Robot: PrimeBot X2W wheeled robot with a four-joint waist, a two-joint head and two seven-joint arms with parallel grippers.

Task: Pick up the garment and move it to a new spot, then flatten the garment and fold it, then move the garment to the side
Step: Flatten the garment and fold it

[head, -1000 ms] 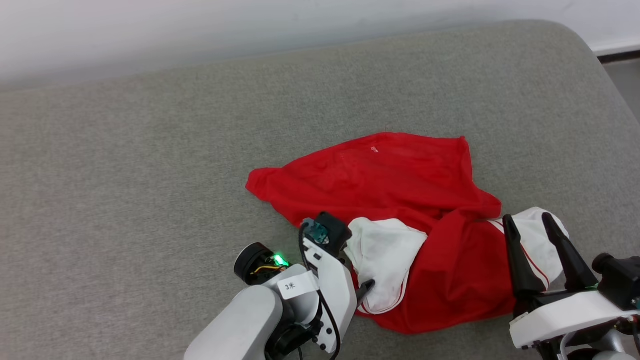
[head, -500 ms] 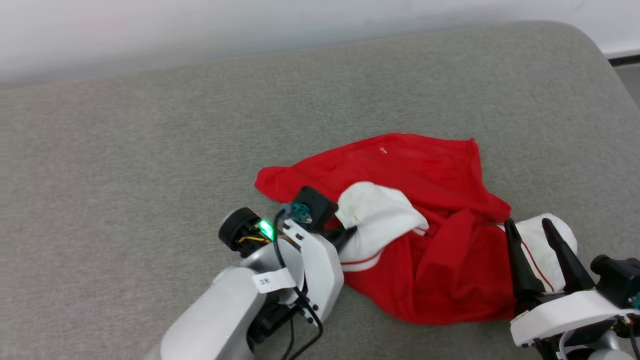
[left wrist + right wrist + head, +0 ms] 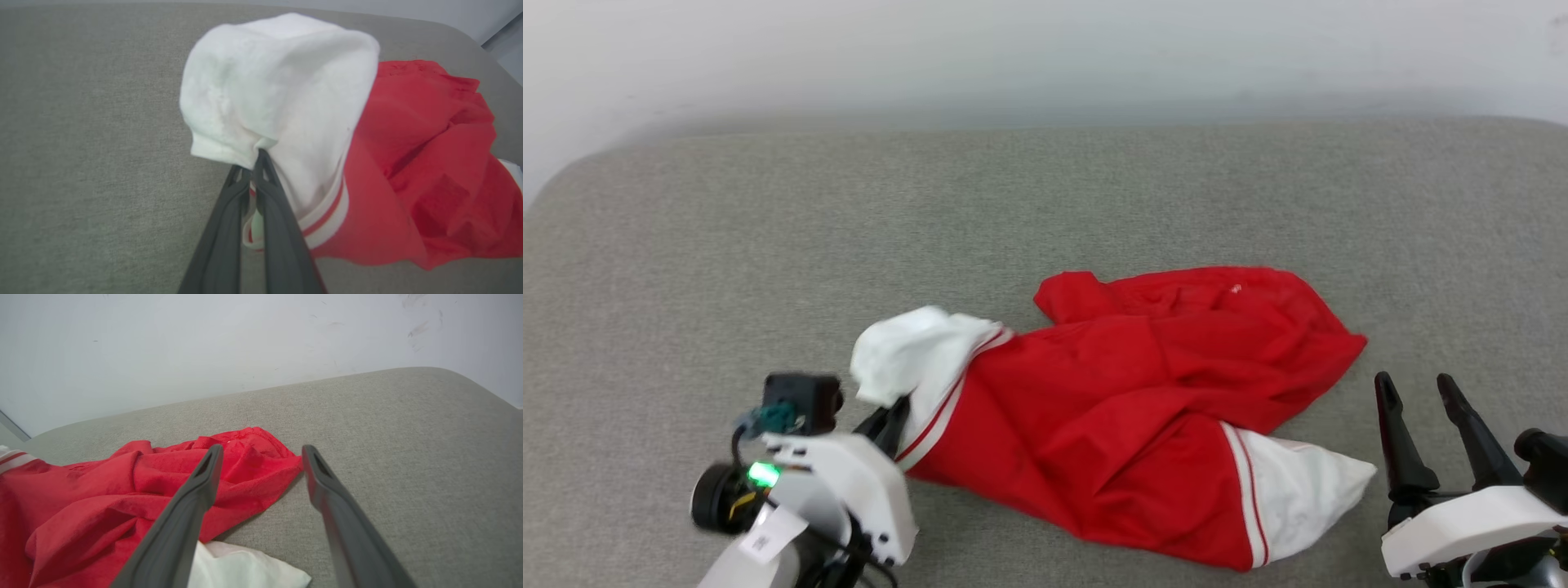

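Observation:
I need to flatten the crumpled red body (image 3: 1111, 402) of the shirt, so my right gripper should next pinch the end of the shirt by its white sleeve (image 3: 1347, 478).
The garment (image 3: 1143, 408) is a crumpled red shirt with white sleeves and red-white striped trim, lying across the middle of a grey padded surface (image 3: 1045, 204). My left gripper (image 3: 892, 418) is shut on the white sleeve (image 3: 915, 355) at the shirt's left end; in the left wrist view the fingers pinch the garment (image 3: 408, 163) at the sleeve's (image 3: 278, 85) hem, and the sleeve billows over the left gripper (image 3: 255, 157). My right gripper (image 3: 1417, 388) stands open at the lower right, just right of the other white sleeve (image 3: 1298, 490), holding nothing. The right wrist view has the right gripper (image 3: 261, 451) above the garment's (image 3: 122, 490) red edge.
The grey padded surface (image 3: 388, 428) ends at a pale wall (image 3: 1045, 49) behind. Its rounded left corner (image 3: 572, 171) shows at the far left. Bare cushion lies left of the shirt and along the back.
My left gripper closed on the white sleeve and dragged it left, pulling the shirt with it. The head camera has also shifted. The right gripper stayed open.

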